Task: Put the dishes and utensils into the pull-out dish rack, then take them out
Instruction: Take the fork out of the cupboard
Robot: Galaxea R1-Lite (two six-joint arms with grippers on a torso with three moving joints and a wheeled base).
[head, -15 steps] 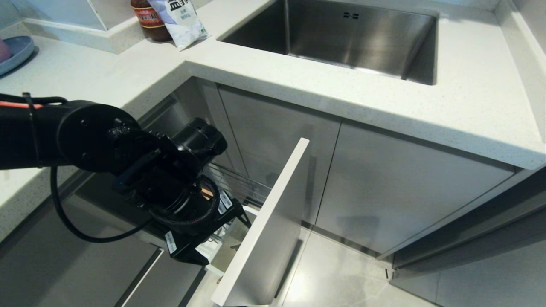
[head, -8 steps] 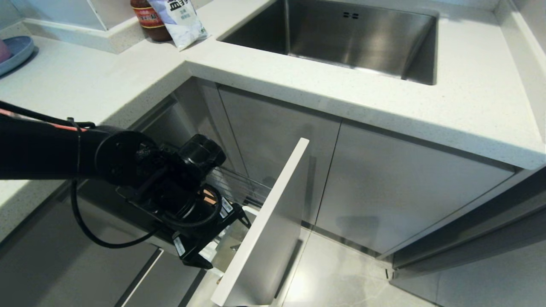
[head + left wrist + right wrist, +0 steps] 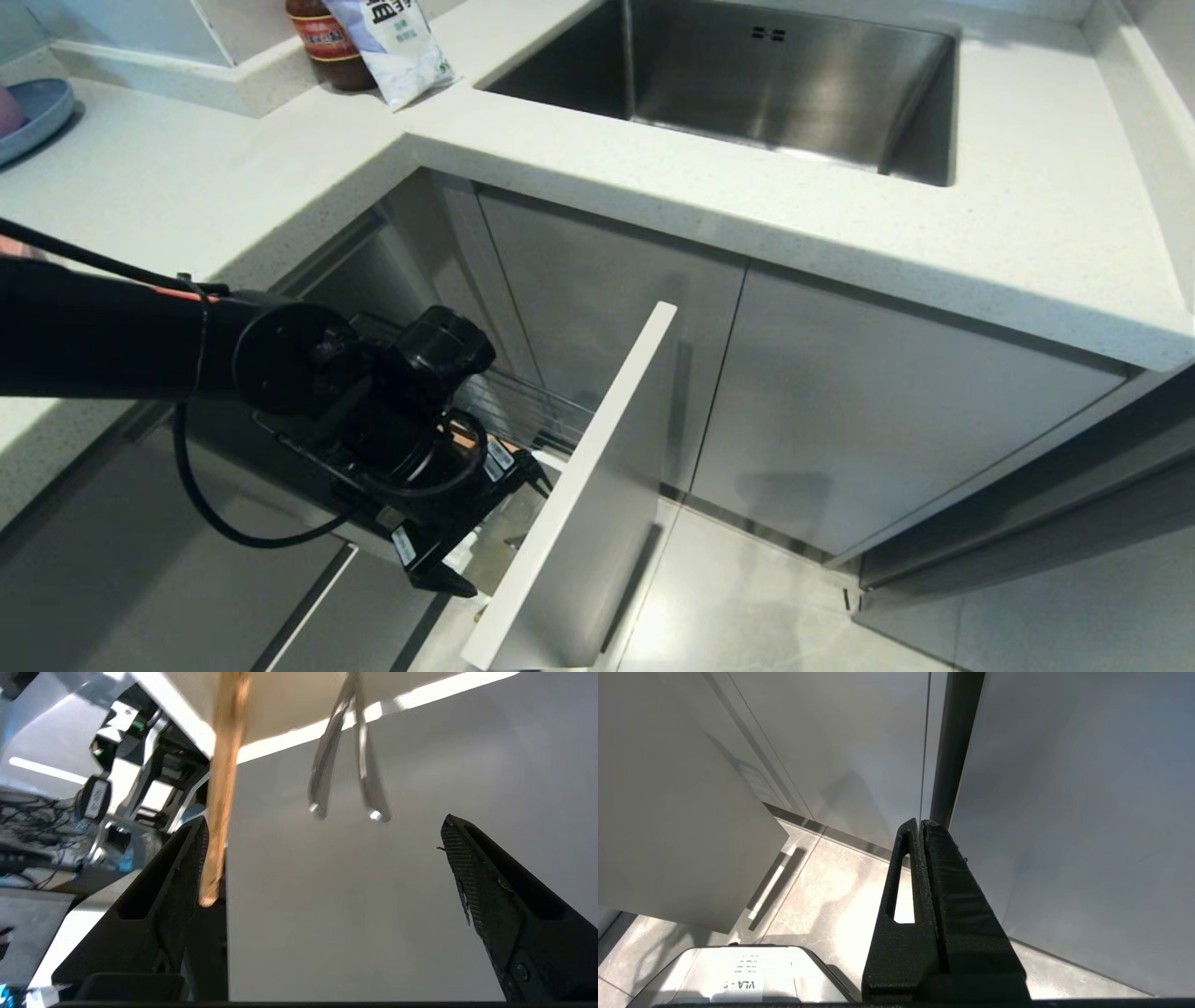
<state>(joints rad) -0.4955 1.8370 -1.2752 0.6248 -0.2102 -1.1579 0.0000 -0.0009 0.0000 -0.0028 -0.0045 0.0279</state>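
The silver handle's end barely reaches my fingers on either side of the chopstick, so my left gripper should move about 4 cm across toward the handle and about 3 cm down before closing on it.
The pull-out dish rack (image 3: 527,411) stands drawn out from under the counter, its white front panel (image 3: 579,504) tall beside my left arm. My left gripper (image 3: 490,530) reaches down into the rack just behind that panel. Its jaws (image 3: 324,826) are open wide and grip nothing. A wooden chopstick (image 3: 223,788) stands upright close against the inner face of one finger (image 3: 180,882); whether they touch I cannot tell. Two silver cutlery handles (image 3: 327,765) rise just beyond the jaws, their ends barely reaching the level of the fingertips, apart from both fingers. The dishes are out of view. My right gripper (image 3: 920,826) is shut and empty, parked low beside the cabinet doors.
A white counter (image 3: 653,187) with a steel sink (image 3: 747,84) runs above the rack. A blue plate (image 3: 33,112) lies at its far left, and a jar (image 3: 327,42) and a bag (image 3: 392,47) stand at the back. Grey cabinet doors (image 3: 887,411) and floor tiles (image 3: 747,597) lie to the right.
My left arm has sunk and pushed the gripper lower and nearer the front panel, deeper into the rack. The right arm has not moved.
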